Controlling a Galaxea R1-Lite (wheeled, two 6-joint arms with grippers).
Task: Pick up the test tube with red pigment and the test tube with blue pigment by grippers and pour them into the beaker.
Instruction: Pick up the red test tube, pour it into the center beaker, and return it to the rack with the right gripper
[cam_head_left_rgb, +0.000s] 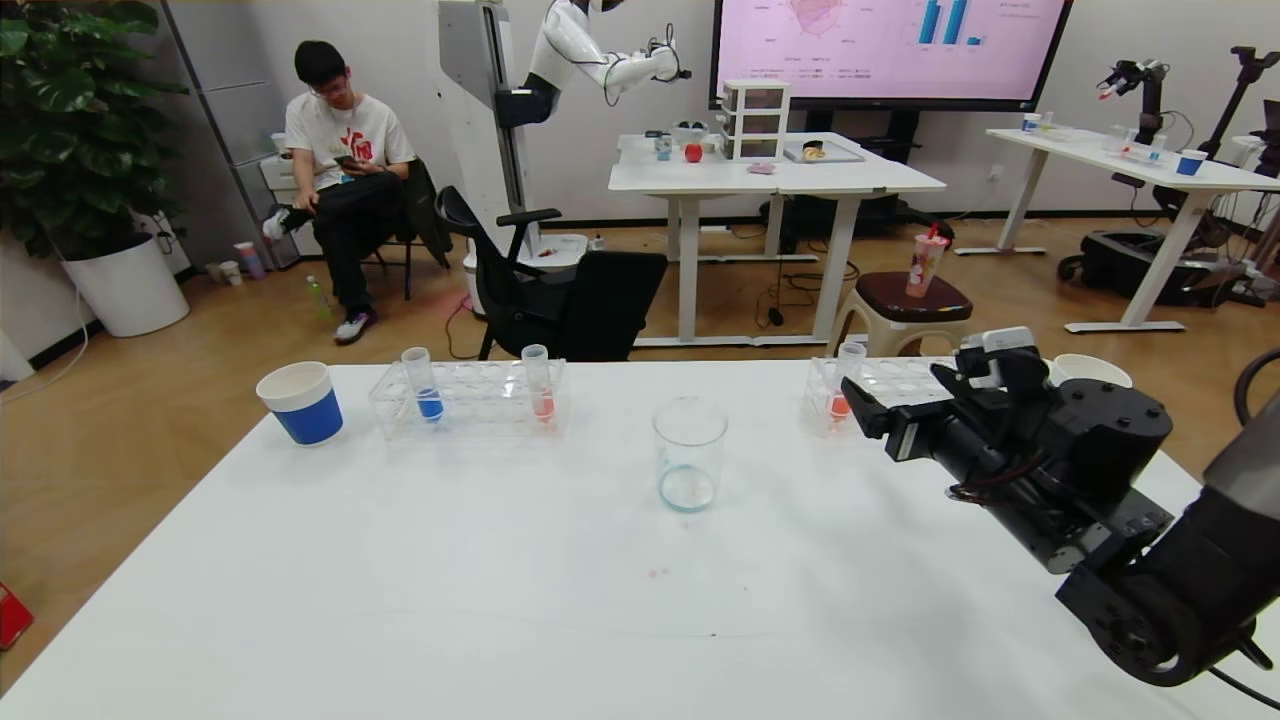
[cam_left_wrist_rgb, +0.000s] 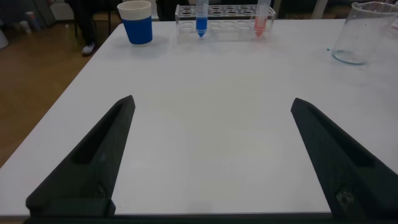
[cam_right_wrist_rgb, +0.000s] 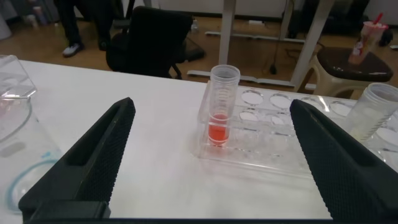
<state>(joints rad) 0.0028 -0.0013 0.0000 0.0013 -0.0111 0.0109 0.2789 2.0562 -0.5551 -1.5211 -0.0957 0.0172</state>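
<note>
The test tube with red pigment should next be held by my right gripper at its upper side (cam_head_left_rgb: 848, 371), to pour the red pigment into the beaker (cam_head_left_rgb: 689, 455).
The test tube with red pigment (cam_head_left_rgb: 840, 403) stands at the near-left end of a clear rack (cam_head_left_rgb: 895, 380) on the right of the white table; it also shows in the right wrist view (cam_right_wrist_rgb: 219, 127). My right gripper (cam_head_left_rgb: 900, 392) is open, just short of this tube, and the right wrist view (cam_right_wrist_rgb: 211, 104) shows the tube between and beyond the fingers. The test tube with blue pigment (cam_head_left_rgb: 429, 400) stands in the left rack (cam_head_left_rgb: 470, 398). The empty beaker (cam_head_left_rgb: 689, 455) stands mid-table. My left gripper (cam_left_wrist_rgb: 212, 101) is open over bare table, out of the head view.
A tube of paler salmon liquid (cam_head_left_rgb: 541, 403) shares the left rack. A blue-and-white paper cup (cam_head_left_rgb: 301, 402) stands at the far left, and another cup (cam_head_left_rgb: 1090, 370) behind my right arm. A tube (cam_right_wrist_rgb: 376, 112) of pale yellow liquid stands in the right rack.
</note>
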